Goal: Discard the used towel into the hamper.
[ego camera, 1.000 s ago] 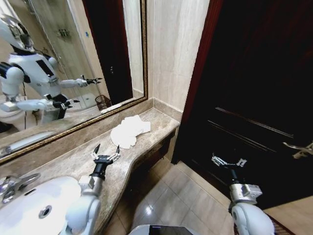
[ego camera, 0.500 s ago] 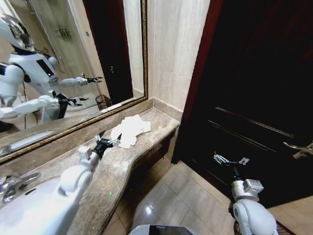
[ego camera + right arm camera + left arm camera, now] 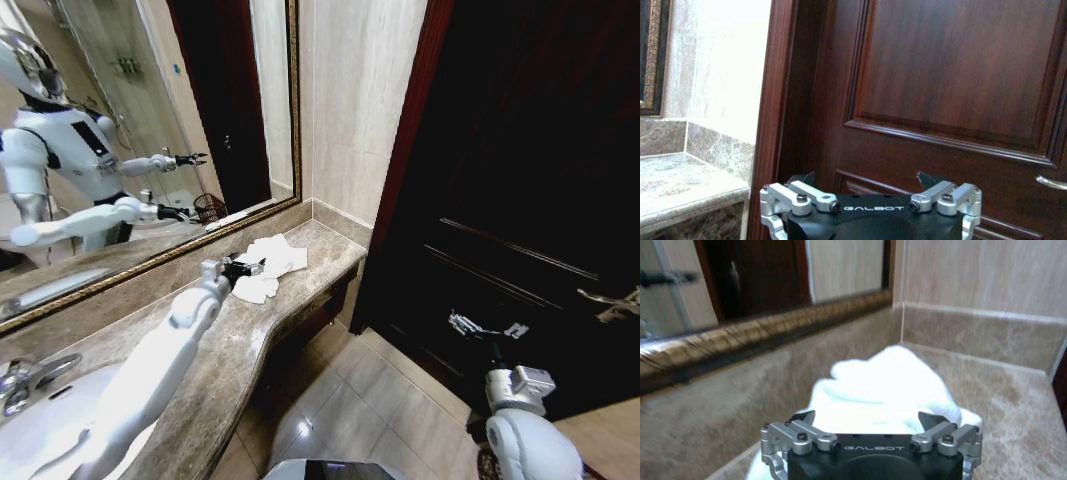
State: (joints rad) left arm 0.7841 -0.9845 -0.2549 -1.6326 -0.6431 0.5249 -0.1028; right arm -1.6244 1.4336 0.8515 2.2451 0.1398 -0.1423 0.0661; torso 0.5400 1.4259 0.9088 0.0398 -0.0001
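The robot's left gripper should next grab the crumpled white towel by the bunched fold that stands up in the towel's middle, since the towel's edges lie slack on the counter.
The used towel point(image 3: 275, 256) is a crumpled white heap at the far end of the marble counter point(image 3: 230, 350), near the corner of the wall. My left arm stretches along the counter, and my left gripper point(image 3: 245, 267) is open at the towel's near edge. In the left wrist view the towel point(image 3: 887, 385) lies just ahead of the spread fingers of that gripper point(image 3: 867, 416). My right gripper point(image 3: 487, 327) hangs open and empty in front of the dark door, also open in its own view point(image 3: 865, 176). The hamper point(image 3: 210, 208) shows as a reflection in the mirror.
A white sink point(image 3: 40, 430) with a chrome faucet point(image 3: 25, 375) sits at the counter's near end. The framed mirror point(image 3: 130, 130) runs along the back wall. A dark wooden door point(image 3: 520, 200) with a lever handle point(image 3: 610, 305) stands at the right, above tiled floor point(image 3: 370, 400).
My left arm has reached forward along the counter from beside the sink to the towel's edge. The right gripper has drifted slightly right and up.
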